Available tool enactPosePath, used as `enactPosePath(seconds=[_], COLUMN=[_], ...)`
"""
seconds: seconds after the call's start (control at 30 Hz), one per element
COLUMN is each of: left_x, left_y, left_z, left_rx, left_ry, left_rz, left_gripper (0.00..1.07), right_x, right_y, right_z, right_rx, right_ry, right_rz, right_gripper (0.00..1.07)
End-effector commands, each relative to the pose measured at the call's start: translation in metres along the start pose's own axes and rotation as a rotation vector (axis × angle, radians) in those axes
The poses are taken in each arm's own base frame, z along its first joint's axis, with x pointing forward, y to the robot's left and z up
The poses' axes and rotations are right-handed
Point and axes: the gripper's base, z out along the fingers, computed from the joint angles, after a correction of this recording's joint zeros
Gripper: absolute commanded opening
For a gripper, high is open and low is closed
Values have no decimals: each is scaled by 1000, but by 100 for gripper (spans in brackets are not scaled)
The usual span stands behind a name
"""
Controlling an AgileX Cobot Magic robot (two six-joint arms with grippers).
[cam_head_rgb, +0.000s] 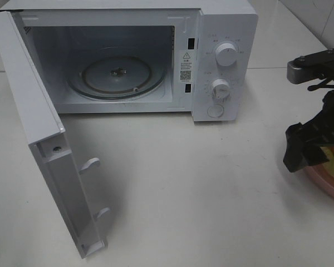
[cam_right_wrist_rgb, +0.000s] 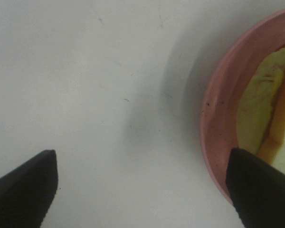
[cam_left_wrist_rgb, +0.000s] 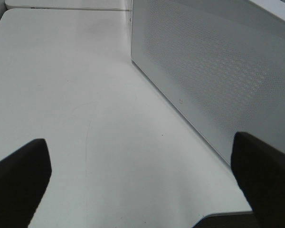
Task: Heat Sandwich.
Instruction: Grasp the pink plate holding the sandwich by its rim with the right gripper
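My right gripper will next pick up the pink plate by its rim (cam_head_rgb: 321,182) to bring the sandwich to the microwave.
The sandwich (cam_right_wrist_rgb: 259,104) lies on a round pink plate (cam_right_wrist_rgb: 213,123); in the right wrist view I see its pale yellow-green filling and a tan crust edge. In the high view the plate (cam_head_rgb: 328,186) sits at the table's right edge, mostly hidden under my right arm. My right gripper (cam_right_wrist_rgb: 142,194) is open and empty, hanging over the plate's rim, with one finger (cam_right_wrist_rgb: 261,190) above the plate and the other over bare table. In the high view the right gripper (cam_head_rgb: 306,150) is a black mass over the plate. My left gripper (cam_left_wrist_rgb: 142,185) is open and empty above the table.
A white microwave (cam_head_rgb: 222,33) stands at the back, its door (cam_head_rgb: 33,128) swung wide open toward the front left. Its glass turntable (cam_head_rgb: 116,75) is bare. The left wrist view shows a perforated grey panel (cam_left_wrist_rgb: 213,76) close by. White table (cam_head_rgb: 183,189) lies between microwave and plate.
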Motion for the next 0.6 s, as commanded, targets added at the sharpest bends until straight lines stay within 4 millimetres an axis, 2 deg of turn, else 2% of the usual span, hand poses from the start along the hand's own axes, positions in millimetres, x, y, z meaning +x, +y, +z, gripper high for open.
enactPosePath(seconds=[0.03,0.17,0.37,0.6], left_x=[1,1,1,1], left_y=[0,0,0,0], left_z=[-1,-1,-1,-1], left_rx=[0,0,0,0], left_ry=[-20,-20,-20,-20], left_rz=[-5,-5,-5,-5], left_gripper=[98,98,98,98], right_x=[-2,-2,-5,-8], right_y=[-9,-17,-33,-36], right_z=[-1,5,28,47], right_rx=[16,21,44,69], right_ry=[-25,-7,40,76], right_rz=[23,54,107,114], right_gripper=[90,89,87,86])
